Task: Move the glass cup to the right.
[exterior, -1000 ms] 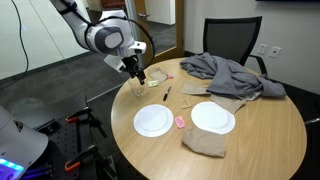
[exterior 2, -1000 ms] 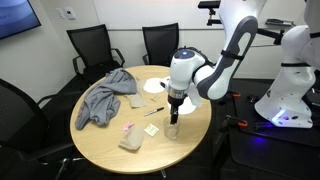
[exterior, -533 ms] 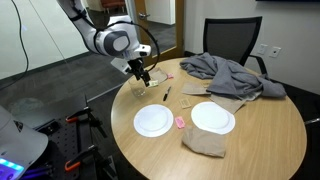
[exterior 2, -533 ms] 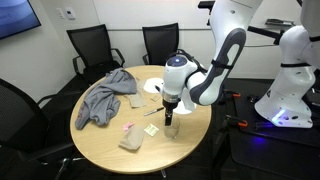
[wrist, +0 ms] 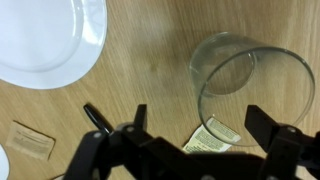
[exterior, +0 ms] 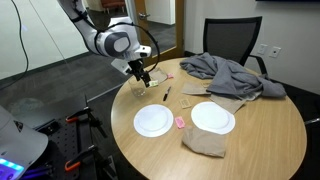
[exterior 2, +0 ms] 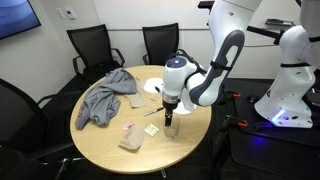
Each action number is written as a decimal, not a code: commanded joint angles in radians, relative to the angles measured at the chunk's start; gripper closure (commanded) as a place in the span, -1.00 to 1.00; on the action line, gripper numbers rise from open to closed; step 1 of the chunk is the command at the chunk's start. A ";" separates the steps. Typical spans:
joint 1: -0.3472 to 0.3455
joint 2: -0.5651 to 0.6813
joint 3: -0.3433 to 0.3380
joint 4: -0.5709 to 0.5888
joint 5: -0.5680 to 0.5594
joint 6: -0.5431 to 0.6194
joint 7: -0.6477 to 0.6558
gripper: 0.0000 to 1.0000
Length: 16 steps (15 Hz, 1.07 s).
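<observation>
The glass cup [wrist: 250, 85] has my gripper's fingers astride its near side [wrist: 199, 94], one reaching inside the cup's rim and the other outside, so it is time to close.
The glass cup [wrist: 250, 85] is a small clear tumbler standing upright on the wooden table. In the wrist view it lies just beyond my jaws and towards the right finger, with its near rim between the two fingers. My gripper [wrist: 200, 118] is open and holds nothing. In both exterior views the gripper [exterior: 143, 73] [exterior 2: 171, 112] hangs directly above the cup [exterior: 141, 87] [exterior 2: 172, 129], near the table's edge.
Two round white plates [exterior: 153, 121] [exterior: 213, 117] lie on the round table [exterior: 260, 140]; one shows in the wrist view [wrist: 50, 40]. A grey cloth [exterior: 225, 72], a beige cloth [exterior: 205, 142], a black pen [wrist: 95, 118] and paper packets [wrist: 212, 135] lie around. Office chairs surround the table.
Since one second ago the arm shifted posture and the gripper came down slightly over the cup. Over the last half second nothing visibly moved.
</observation>
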 commanded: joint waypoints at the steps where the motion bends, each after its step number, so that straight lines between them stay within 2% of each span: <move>1: -0.005 -0.001 0.004 0.001 -0.004 -0.002 0.001 -1.00; 8: -0.009 -0.005 0.009 -0.004 -0.001 0.007 0.000 -1.00; 9: -0.010 -0.005 0.009 -0.006 -0.001 0.008 -0.001 -0.67; 10: -0.015 -0.006 0.014 -0.008 0.002 0.008 -0.004 -0.45; 16: -0.017 -0.007 0.017 -0.011 0.003 0.005 -0.006 0.45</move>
